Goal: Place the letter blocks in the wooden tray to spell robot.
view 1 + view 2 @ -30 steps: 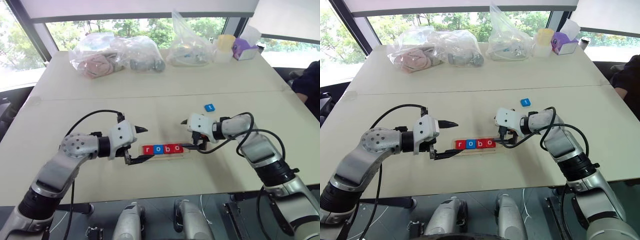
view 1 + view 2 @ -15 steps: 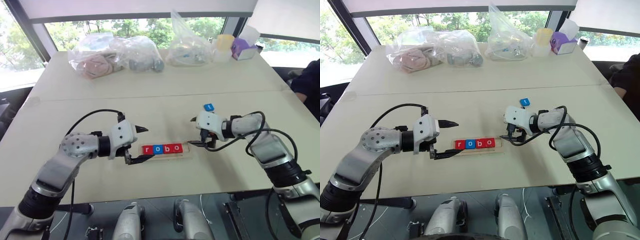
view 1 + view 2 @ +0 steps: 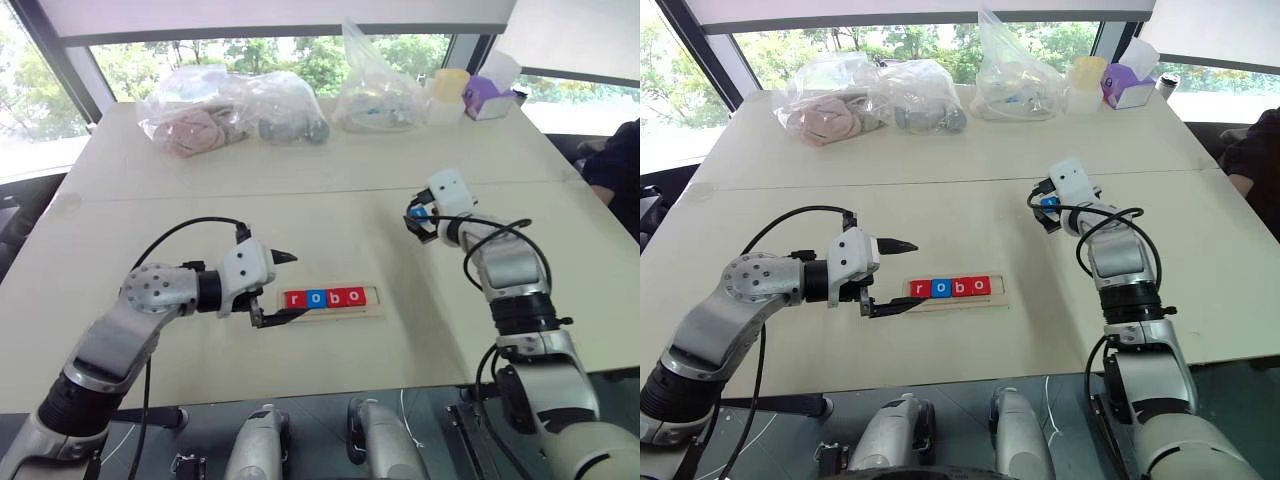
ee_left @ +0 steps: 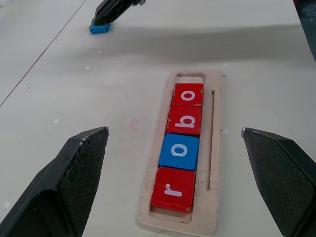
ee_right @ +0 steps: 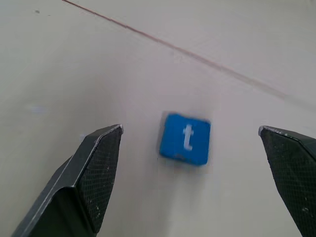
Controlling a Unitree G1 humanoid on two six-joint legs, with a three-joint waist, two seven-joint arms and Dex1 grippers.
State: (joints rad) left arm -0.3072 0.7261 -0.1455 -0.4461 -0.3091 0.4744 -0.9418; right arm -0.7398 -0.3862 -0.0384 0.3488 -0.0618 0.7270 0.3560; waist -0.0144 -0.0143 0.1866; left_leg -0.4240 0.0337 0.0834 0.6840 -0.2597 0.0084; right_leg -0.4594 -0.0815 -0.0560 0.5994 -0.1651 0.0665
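My right gripper's fingers stop above the blue t block (image 3: 418,213), so it is too early to close on it, and my right gripper should lower about 1 cm first.
The wooden tray (image 3: 375,299) lies in the middle of the table. In its groove sit several letter blocks: red r (image 4: 173,189), blue o (image 4: 179,151), red b (image 4: 185,120) and red o (image 4: 188,94). The slot at the tray's right end is bare. A blue t block (image 5: 185,138) lies flat on the table, farther back and to the right. My right gripper (image 3: 418,221) hovers open just over it, one finger on each side, touching nothing. My left gripper (image 3: 297,286) stands open at the tray's left end, holding nothing.
Clear plastic bags (image 3: 235,115) with soft items, another bag (image 3: 375,85), a yellow cup (image 3: 452,85) and a purple item (image 3: 487,98) line the table's far edge. A person's dark sleeve (image 3: 615,170) shows at the right edge.
My right gripper has left the tray's right end, swung back and to the right, rolled over, and now straddles the blue t block. The left gripper and the tiles in the tray stayed put.
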